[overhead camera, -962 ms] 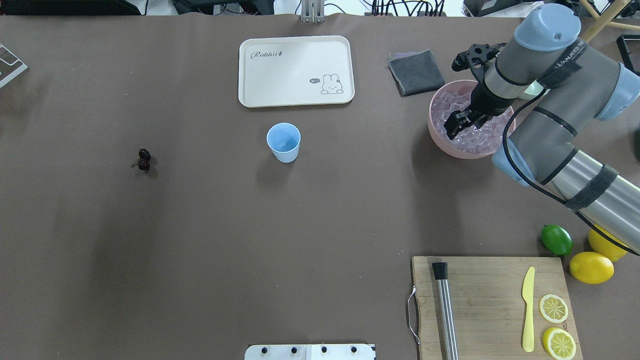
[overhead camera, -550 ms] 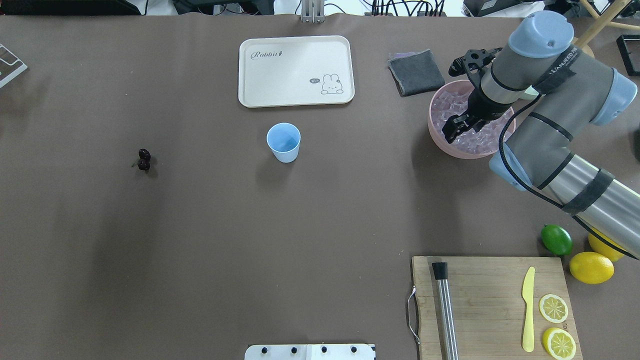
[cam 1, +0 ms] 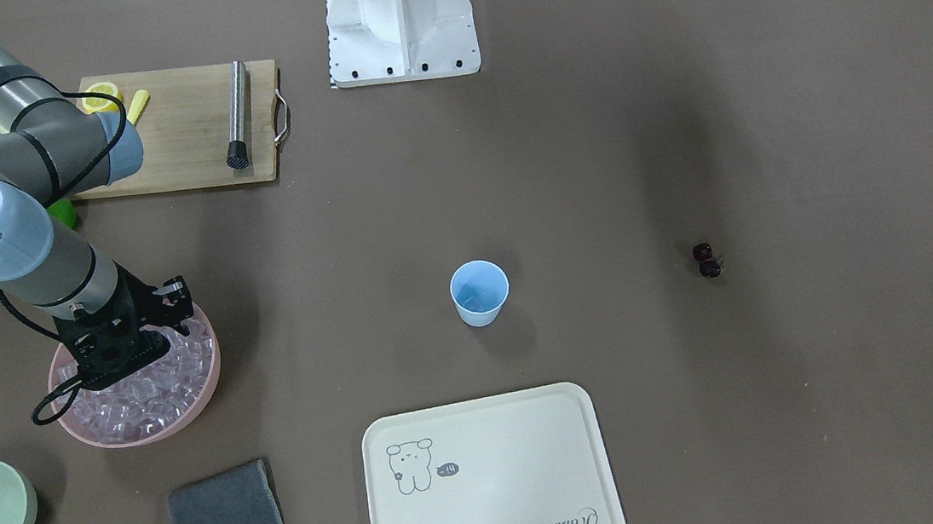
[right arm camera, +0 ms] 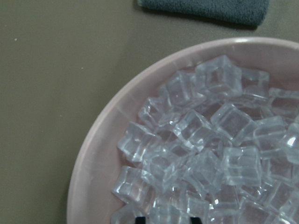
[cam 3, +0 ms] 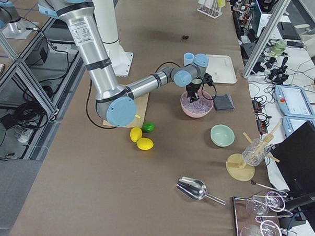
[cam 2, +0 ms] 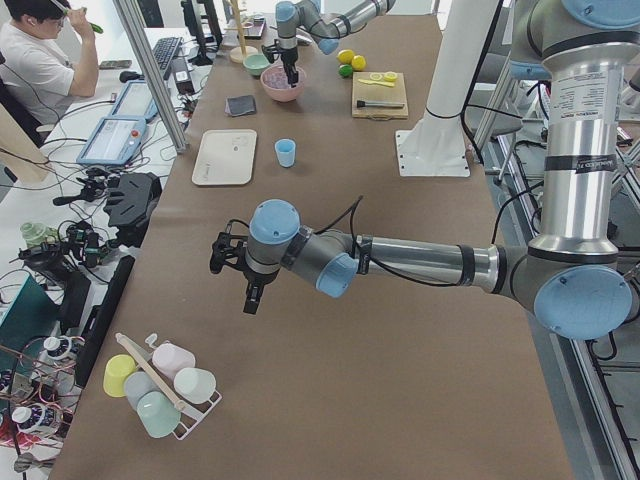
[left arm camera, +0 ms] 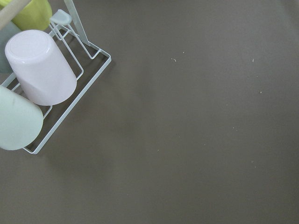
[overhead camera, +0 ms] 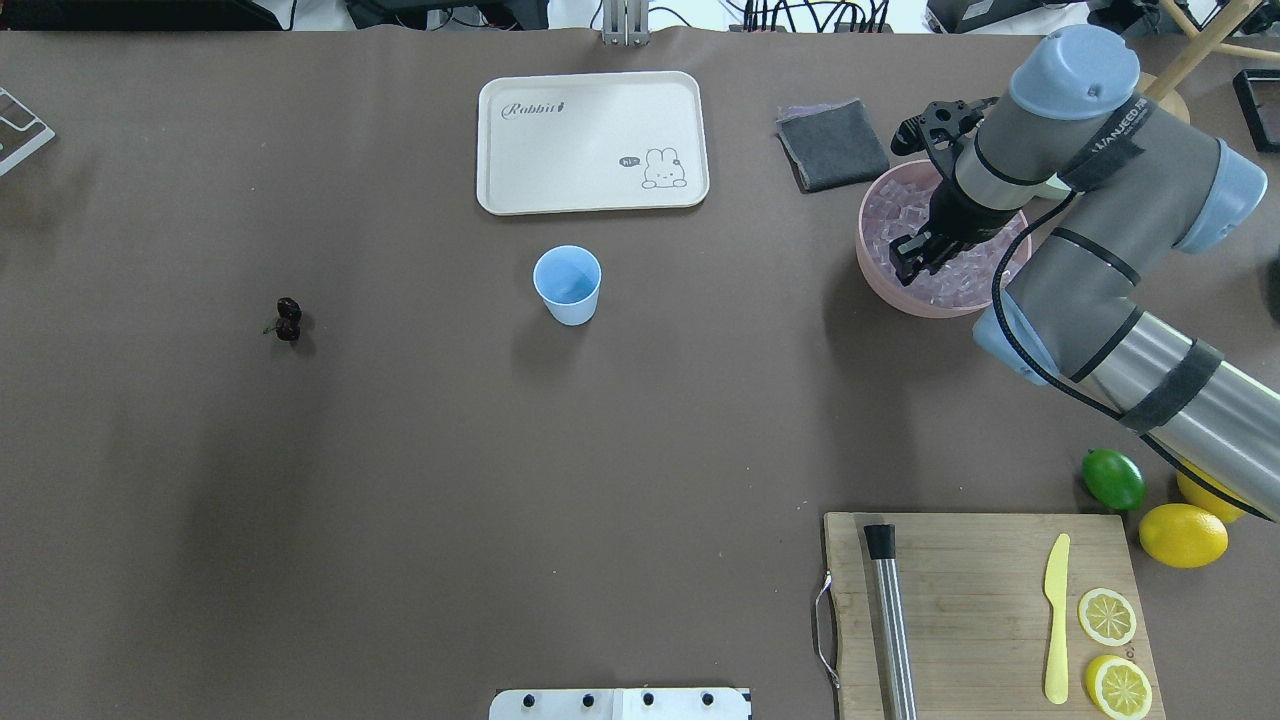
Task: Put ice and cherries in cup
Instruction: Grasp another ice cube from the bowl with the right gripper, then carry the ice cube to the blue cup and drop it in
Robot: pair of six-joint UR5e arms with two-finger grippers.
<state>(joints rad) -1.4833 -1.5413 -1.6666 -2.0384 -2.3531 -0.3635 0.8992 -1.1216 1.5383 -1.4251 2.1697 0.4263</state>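
The ice cube's opposite sides are next for my right gripper to grab, to add more ice to the light-blue cup (cam 1: 479, 292).
The light-blue cup (overhead camera: 568, 284) stands upright mid-table, also in the front-facing view (cam 1: 480, 292). The cherries (overhead camera: 288, 320) lie alone far to its left. The ice (right arm camera: 219, 116) fills a pink bowl (overhead camera: 875, 275). My right gripper (overhead camera: 910, 258) is down in the bowl's near-left part. Its jaws are open, and its two fingertips (right arm camera: 139, 218) stand on either side of a cube at the right wrist view's bottom edge. My left gripper (cam 2: 250, 300) shows only in the exterior left view, above bare table far from the cup. I cannot tell whether it is open or shut.
A cream tray (overhead camera: 592, 142) lies behind the cup and a grey cloth (overhead camera: 832, 145) beside the pink bowl. A cutting board (overhead camera: 980, 600) with a muddler, knife and lemon slices sits front right, with a lime (overhead camera: 1113, 479) and lemons (overhead camera: 1182, 535) nearby. A cup rack (left arm camera: 39, 67) is under my left wrist.
My right gripper has moved a little towards the bowl's near side and lowered into the ice, its jaws looking narrower. The cup and cherries have not moved.
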